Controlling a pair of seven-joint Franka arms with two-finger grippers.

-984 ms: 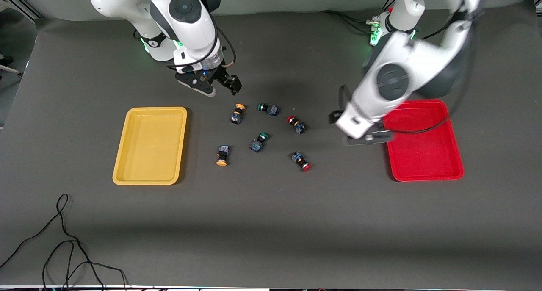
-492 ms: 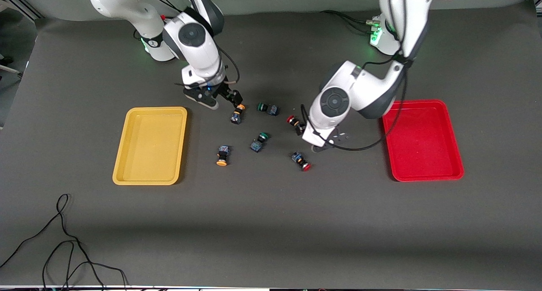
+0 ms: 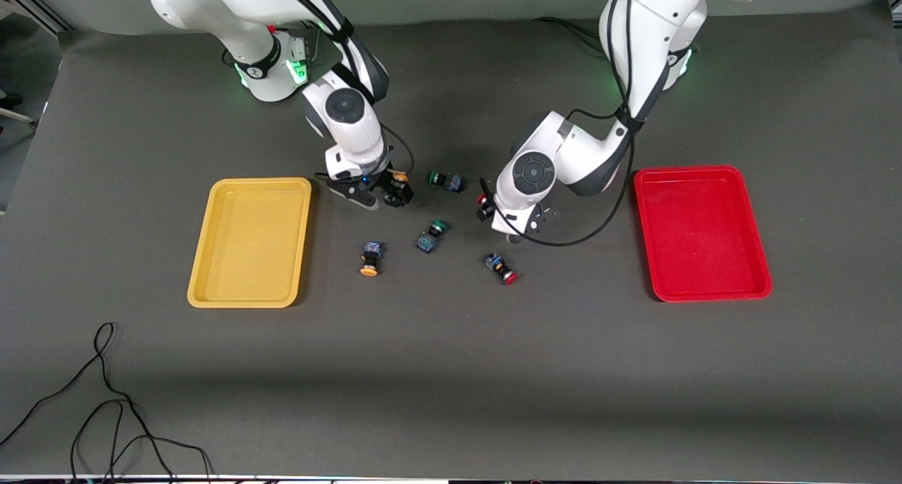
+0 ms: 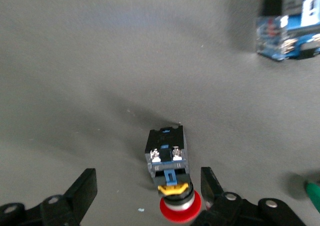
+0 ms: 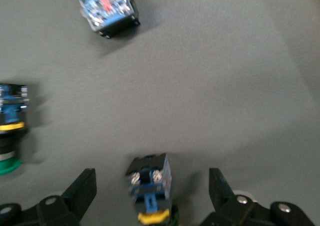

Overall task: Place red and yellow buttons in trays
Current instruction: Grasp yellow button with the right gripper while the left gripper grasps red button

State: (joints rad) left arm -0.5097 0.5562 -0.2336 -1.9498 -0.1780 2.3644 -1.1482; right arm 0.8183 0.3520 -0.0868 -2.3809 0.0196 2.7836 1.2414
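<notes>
The button needs to go in the yellow tray [image 3: 250, 244]. My right gripper will next grab the switch housing with screw terminals of the yellow-capped button to place it there.
My right gripper [image 3: 392, 191] is open and low around a yellow-capped button [image 3: 399, 178]. In the right wrist view that button [image 5: 149, 180] lies between the open fingers [image 5: 84, 188]. My left gripper [image 3: 493, 215] is open and low around a red-capped button [image 3: 483, 201]. In the left wrist view that button [image 4: 167, 158] lies between the fingers [image 4: 212, 186], closer to one. A second yellow button [image 3: 369, 258] and a second red button [image 3: 502, 268] lie nearer the front camera. The yellow tray [image 3: 250, 244] and the red tray [image 3: 705, 237] hold nothing.
Two green-capped buttons [image 3: 445, 181] [image 3: 431, 235] lie between the grippers. One green-capped button shows in the right wrist view [image 5: 10, 131]. A black cable [image 3: 106, 399] loops on the table at the front corner, nearer the front camera than the yellow tray.
The left arm swung from beside the red tray to the red button and came down. The right gripper came down around the yellow button. No button moved.
</notes>
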